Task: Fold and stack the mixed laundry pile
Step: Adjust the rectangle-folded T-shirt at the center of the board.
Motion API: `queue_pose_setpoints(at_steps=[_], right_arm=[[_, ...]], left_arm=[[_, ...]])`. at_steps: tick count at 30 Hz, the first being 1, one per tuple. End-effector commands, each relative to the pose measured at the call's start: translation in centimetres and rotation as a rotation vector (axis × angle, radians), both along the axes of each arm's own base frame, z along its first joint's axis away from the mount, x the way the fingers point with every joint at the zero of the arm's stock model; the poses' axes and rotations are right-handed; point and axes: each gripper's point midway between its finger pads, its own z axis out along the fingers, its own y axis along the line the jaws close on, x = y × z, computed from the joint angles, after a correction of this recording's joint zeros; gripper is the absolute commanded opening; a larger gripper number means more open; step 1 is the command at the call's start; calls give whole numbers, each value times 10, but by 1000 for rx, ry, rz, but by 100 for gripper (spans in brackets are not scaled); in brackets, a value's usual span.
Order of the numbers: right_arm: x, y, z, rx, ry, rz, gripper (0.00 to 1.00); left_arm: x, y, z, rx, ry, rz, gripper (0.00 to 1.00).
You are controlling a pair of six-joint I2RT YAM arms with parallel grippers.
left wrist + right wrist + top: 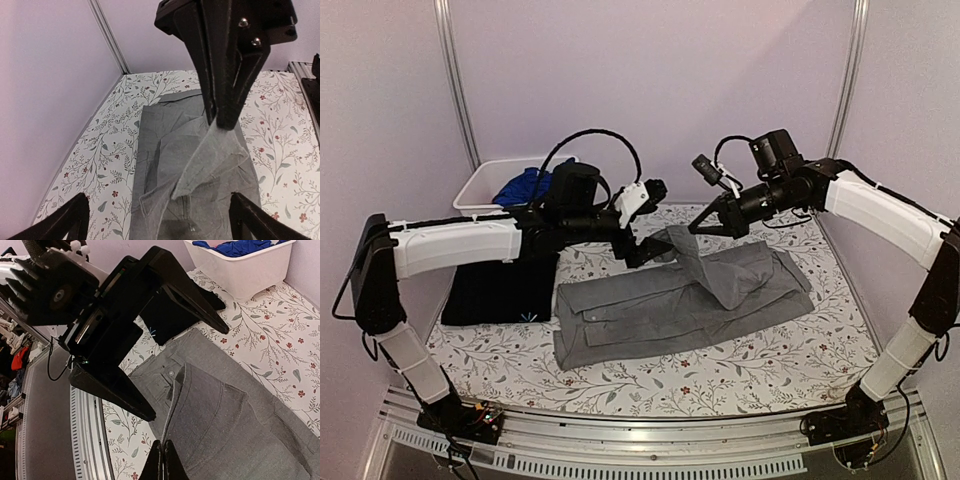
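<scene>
My left gripper will next grab the grey garment's raised flap by its free hem edge (665, 242) (152, 201), to fold the flap across the garment.
A grey button garment (670, 310) lies spread across the middle of the floral table. My right gripper (698, 228) is shut on one edge of it and holds that edge up, so a flap hangs down from the jaws. The right wrist view shows the right gripper (163, 460) pinching the grey garment (235, 410) at its hem. My left gripper (645, 252) hovers open just left of the raised flap. In its own view the left gripper (160, 220) straddles the grey garment (170, 150) without touching it. A folded black T-shirt (500, 290) lies at the left.
A white bin (480, 185) stands at the back left with a bright blue garment (520, 185) in it. Purple walls close in the back and both sides. A metal rail runs along the near edge of the table (800, 360).
</scene>
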Motion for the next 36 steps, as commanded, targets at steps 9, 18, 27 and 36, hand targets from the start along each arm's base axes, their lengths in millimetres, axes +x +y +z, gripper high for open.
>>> queue_pose_setpoints(at_steps=[9,18,27,36], right_arm=[[-33,-6,26,66,-8,87,0],[9,-46,62,177,-25,-129,56],[95,-137,5,65,107,-619,61],[117,-141,-113,-150,363,-585,43]], left_arm=[[-12,-36,5,96,5,-113,0],[-49,-39,45,82,30,-148,0],[-45,-72,64,1,365,-47,0],[-85,-127,41,38,505,-153,0]])
